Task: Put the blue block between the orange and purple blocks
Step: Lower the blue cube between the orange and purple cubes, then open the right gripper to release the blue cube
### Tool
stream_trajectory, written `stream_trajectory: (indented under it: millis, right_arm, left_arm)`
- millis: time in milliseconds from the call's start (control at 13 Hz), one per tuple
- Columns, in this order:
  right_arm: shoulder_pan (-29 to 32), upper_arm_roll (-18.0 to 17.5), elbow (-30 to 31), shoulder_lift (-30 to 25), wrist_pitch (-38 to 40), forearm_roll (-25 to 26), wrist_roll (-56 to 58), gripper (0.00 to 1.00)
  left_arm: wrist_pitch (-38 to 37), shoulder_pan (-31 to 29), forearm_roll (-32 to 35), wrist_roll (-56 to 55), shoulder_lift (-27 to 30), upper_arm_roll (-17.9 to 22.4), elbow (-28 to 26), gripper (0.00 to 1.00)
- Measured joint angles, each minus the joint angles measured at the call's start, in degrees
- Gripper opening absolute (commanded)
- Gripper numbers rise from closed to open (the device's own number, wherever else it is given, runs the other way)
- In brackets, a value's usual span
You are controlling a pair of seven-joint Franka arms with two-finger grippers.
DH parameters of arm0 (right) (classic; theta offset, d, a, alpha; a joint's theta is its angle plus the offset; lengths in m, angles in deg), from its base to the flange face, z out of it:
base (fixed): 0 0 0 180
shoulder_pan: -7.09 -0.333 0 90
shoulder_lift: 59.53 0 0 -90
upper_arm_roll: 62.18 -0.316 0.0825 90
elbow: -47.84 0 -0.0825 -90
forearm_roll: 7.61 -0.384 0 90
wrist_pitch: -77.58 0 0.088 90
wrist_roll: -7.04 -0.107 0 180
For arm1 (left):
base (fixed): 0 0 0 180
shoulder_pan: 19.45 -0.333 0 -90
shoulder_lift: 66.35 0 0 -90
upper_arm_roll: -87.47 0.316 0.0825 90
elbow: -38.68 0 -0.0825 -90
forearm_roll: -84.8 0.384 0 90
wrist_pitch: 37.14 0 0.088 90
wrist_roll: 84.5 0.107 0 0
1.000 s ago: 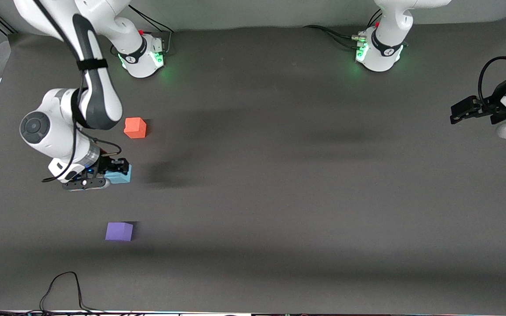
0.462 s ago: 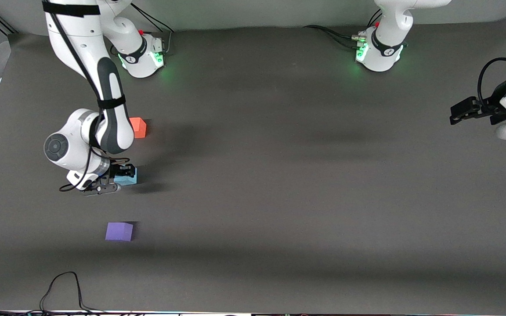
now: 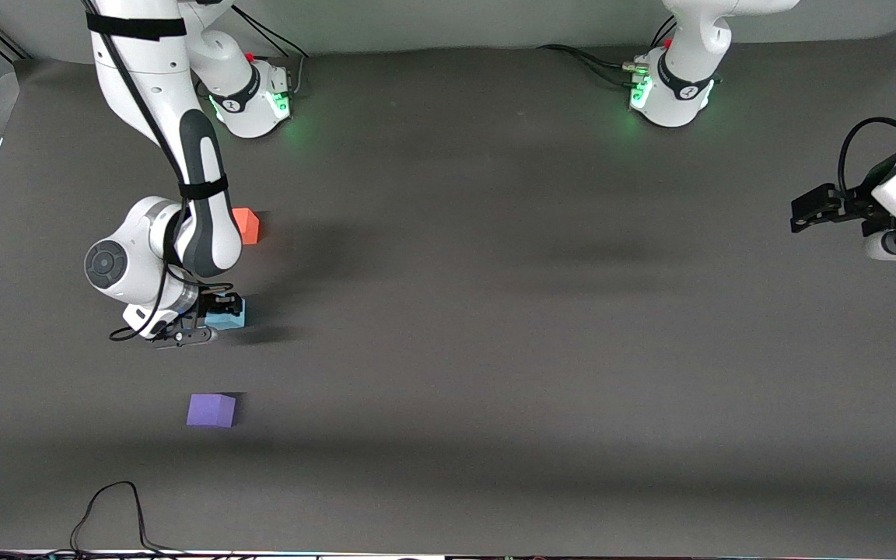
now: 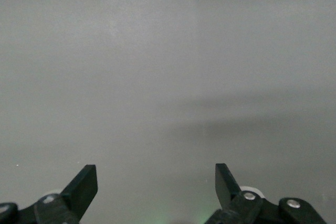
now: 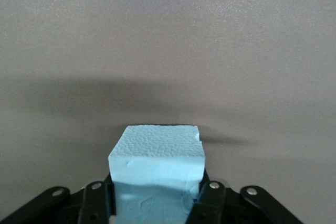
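The robot's right gripper should release the light blue block, because the block's lower edge meets its shadow on the dark grey mat.
My right gripper (image 3: 218, 311) is shut on the light blue block (image 3: 229, 315), low over the mat between the two other cubes. The block fills the space between the jaws in the right wrist view (image 5: 156, 171). The orange block (image 3: 247, 225) sits on the mat farther from the front camera, partly hidden by the right arm. The purple block (image 3: 211, 410) sits nearer to the front camera. My left gripper (image 3: 804, 214) is open and empty, waiting at the left arm's end of the table; its fingertips (image 4: 84, 184) show only bare mat.
A dark grey mat (image 3: 495, 311) covers the table. A black cable (image 3: 106, 513) loops at the mat's edge nearest the front camera, near the purple block. The two arm bases (image 3: 250, 97) stand at the edge farthest from that camera.
My right gripper has carried the blue block a little toward the table's middle and lower to the mat, and the arm now covers part of the orange block. The left gripper shifted slightly.
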Motion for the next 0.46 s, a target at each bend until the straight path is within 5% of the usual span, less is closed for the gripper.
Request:
stream_trajectory:
  millis: [154, 308, 462]
  right_arm:
    - [0.00, 0.00, 0.00, 0.54, 0.00, -2.73, 1.35, 0.64]
    - [0.00, 0.00, -0.01, 1.70, -0.01, -5.58, 3.79, 1.00]
    - [0.00, -0.01, -0.08, 2.47, -0.07, -6.39, 4.47, 1.00]
  left_arm:
    - [0.00, 0.12, 0.01, 0.21, -0.06, -0.01, 0.04, 1.00]
    - [0.00, 0.14, 0.03, 0.27, -0.06, -0.01, 0.11, 1.00]
    - [0.00, 0.14, 0.04, 0.26, -0.06, -0.01, 0.13, 1.00]
